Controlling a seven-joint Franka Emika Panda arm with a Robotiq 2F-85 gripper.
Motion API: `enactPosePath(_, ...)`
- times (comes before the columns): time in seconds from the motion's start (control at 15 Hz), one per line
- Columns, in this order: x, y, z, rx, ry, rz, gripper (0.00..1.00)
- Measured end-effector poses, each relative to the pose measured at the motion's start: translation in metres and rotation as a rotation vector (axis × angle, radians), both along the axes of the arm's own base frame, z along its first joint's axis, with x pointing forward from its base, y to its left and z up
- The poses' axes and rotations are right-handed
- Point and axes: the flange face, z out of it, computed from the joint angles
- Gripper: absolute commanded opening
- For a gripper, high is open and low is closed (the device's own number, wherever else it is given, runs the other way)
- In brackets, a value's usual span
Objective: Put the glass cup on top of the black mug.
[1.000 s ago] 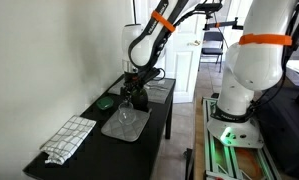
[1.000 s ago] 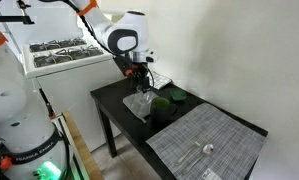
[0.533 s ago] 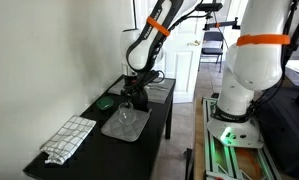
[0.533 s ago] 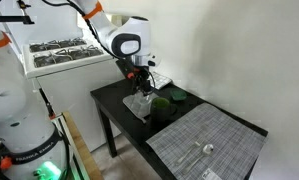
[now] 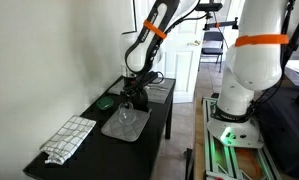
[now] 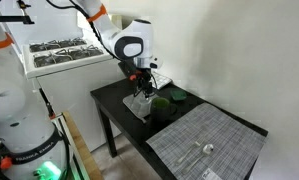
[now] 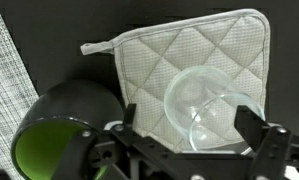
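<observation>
My gripper should lower a little further before it closes, because the glass cup's rim needs to sit deeper between its fingers for closing on that rim to hold the glass cup.
The glass cup (image 7: 204, 105) stands upright on a quilted grey pot holder (image 7: 159, 50), its rim toward the wrist camera. My gripper (image 7: 190, 120) is open and straddles the glass, with a visible gap on the left finger's side. The black mug (image 7: 59, 115), dark with a green inside, stands just left of the glass, off the pot holder. In both exterior views the gripper (image 5: 137, 97) (image 6: 141, 92) is low over the pot holder (image 5: 127, 126) (image 6: 139, 108). The mug (image 6: 161, 104) is beside it.
A checkered cloth (image 5: 69, 138) lies at the near end of the black table (image 5: 161, 112). A grey striped mat (image 6: 204, 145) (image 7: 7, 70) covers that end. A wall runs along one long side. The robot's white base (image 5: 251, 70) stands beside the table.
The gripper has come down slightly over the glass cup. The cup, mug and pot holder have not moved.
</observation>
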Motion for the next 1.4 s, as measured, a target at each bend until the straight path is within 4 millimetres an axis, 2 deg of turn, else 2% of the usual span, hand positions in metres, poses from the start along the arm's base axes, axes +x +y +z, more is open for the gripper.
enactPosePath(0.13, 0.002, 0.0, -0.002, -0.002, -0.007, 0.0, 0.66)
enactPosePath(0.67, 0.005, 0.0, -0.008, -0.012, -0.028, 0.01, 0.02)
enactPosePath(0.8, 0.006, 0.0, -0.008, -0.013, -0.028, 0.012, 0.0)
enactPosePath(1.4, 0.005, -0.002, -0.012, -0.029, -0.019, 0.033, 0.01)
